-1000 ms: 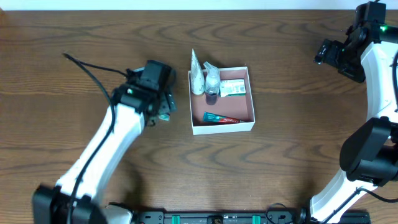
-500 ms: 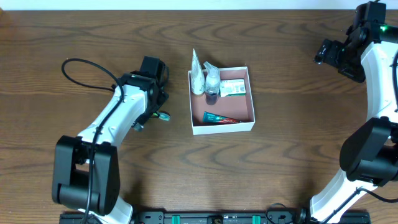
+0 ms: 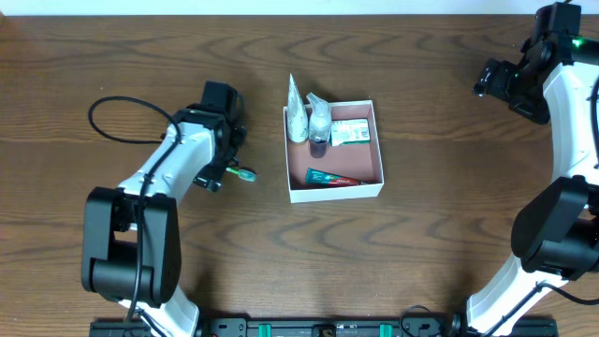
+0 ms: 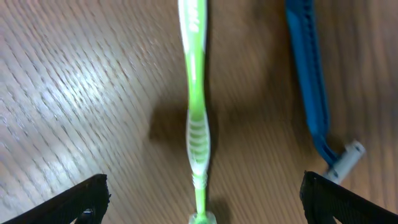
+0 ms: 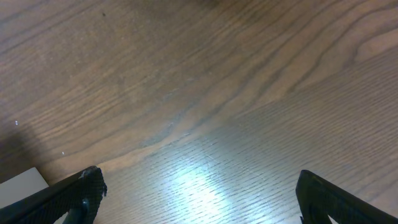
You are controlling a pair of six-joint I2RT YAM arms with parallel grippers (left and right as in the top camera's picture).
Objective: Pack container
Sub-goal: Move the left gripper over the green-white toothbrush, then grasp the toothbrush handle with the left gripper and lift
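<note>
Next, my left gripper grabs the green toothbrush by its ribbed part near the head (image 3: pixel 234 170), fingers on either side, to lay it lengthwise into the container (image 3: pixel 337 193).
The container (image 3: pixel 337 193) is a shallow square box with white walls and a pinkish-brown inside, at the table's middle. It holds a white tube (image 3: pixel 297 112), a small bottle (image 3: pixel 320 126), a green-and-white packet (image 3: pixel 351 132) and a red-and-green tube (image 3: pixel 334 177). A green toothbrush (image 4: pixel 198 112) lies on the table left of the container, with a blue razor (image 4: pixel 313 93) beside it. The toothbrush's end shows in the overhead view (image 3: pixel 245 174). My left gripper (image 4: pixel 202 205) is open above the toothbrush, not touching it. My right gripper (image 5: pixel 208 199) is open and empty over bare wood at the far right.
The left arm (image 3: pixel 173 168) and its black cable (image 3: pixel 103 108) lie left of the container. The right arm (image 3: pixel 571 103) stands along the right edge. A white corner (image 5: pixel 25 180) shows at the lower left of the right wrist view.
My left arm has moved down, and its gripper is still over the toothbrush, which now partly shows on the table. The right arm has not moved.
</note>
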